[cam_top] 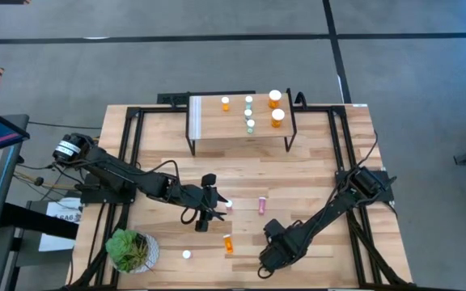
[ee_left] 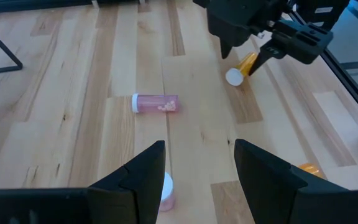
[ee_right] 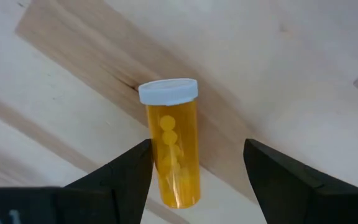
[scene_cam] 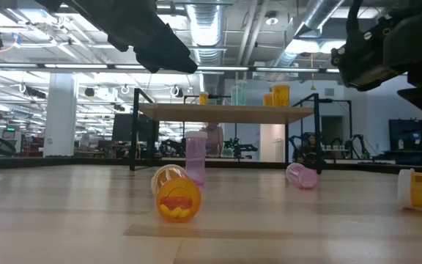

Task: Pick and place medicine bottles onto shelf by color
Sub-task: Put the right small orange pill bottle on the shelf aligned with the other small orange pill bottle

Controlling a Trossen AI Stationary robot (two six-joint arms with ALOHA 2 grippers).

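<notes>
My right gripper needs to close on the orange bottle, since its fingers are beside the orange bottle's lower body (ee_right: 176,171) above bare wood in the right wrist view.
The shelf (cam_top: 217,129) stands at the table's far side. On its plank stand orange bottles (cam_top: 275,99) and pale green bottles (cam_top: 249,113). An orange bottle (ee_right: 173,149) lies on its side on the table. My right gripper (ee_right: 197,180) hangs above it, pointing down, open, one finger to each side and clear of it. My left gripper (ee_left: 201,180) is open at mid-table beside an upright pink bottle (ee_left: 165,190). A second pink bottle (ee_left: 157,102) lies on its side beyond the left gripper.
Another orange bottle (cam_top: 228,242) lies between the two grippers, toward the near edge. A small white-capped bottle (cam_top: 187,255) stands by the potted plant (cam_top: 132,249) at the near left corner. Black frame rails (cam_top: 128,153) run along the table's sides.
</notes>
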